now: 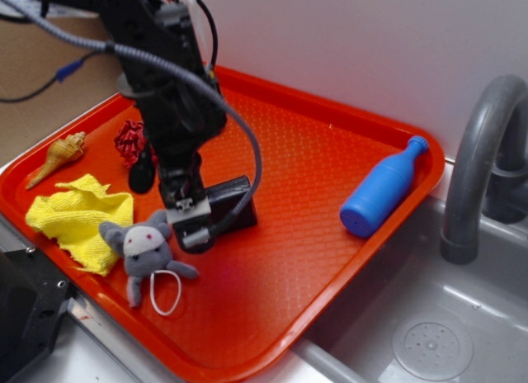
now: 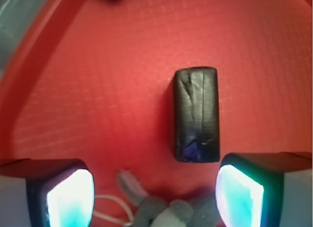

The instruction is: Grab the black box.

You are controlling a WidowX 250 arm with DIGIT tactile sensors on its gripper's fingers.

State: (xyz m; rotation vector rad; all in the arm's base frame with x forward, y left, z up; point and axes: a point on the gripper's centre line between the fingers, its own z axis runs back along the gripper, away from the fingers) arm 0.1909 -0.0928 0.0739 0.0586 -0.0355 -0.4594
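Observation:
My fingers stop short of the black box's near end (image 2: 197, 156), so closing now would miss; my gripper should lower about 4 cm and move about 3 cm across toward the black box next, before closing.
The black box (image 2: 196, 114) lies flat on the red tray (image 2: 98, 90), lengthwise, just ahead of my right finger in the wrist view. In the exterior view the black box (image 1: 235, 203) sits mid-tray, partly hidden behind my arm. My gripper (image 2: 154, 190) is open, and its two glowing pads (image 2: 68, 197) stand wide apart. Nothing is held; between and below the fingers shows the grey toy mouse (image 2: 166, 207). The gripper (image 1: 191, 226) hovers low between the mouse and the box.
On the tray (image 1: 346, 135) are a grey mouse (image 1: 147, 249) with a white loop, a yellow cloth (image 1: 78, 218), a shell (image 1: 58, 156), a red crumpled item (image 1: 129, 140), a black box (image 1: 142, 175) and a blue bottle (image 1: 381, 189). A sink (image 1: 429, 333) and faucet (image 1: 478, 152) stand right.

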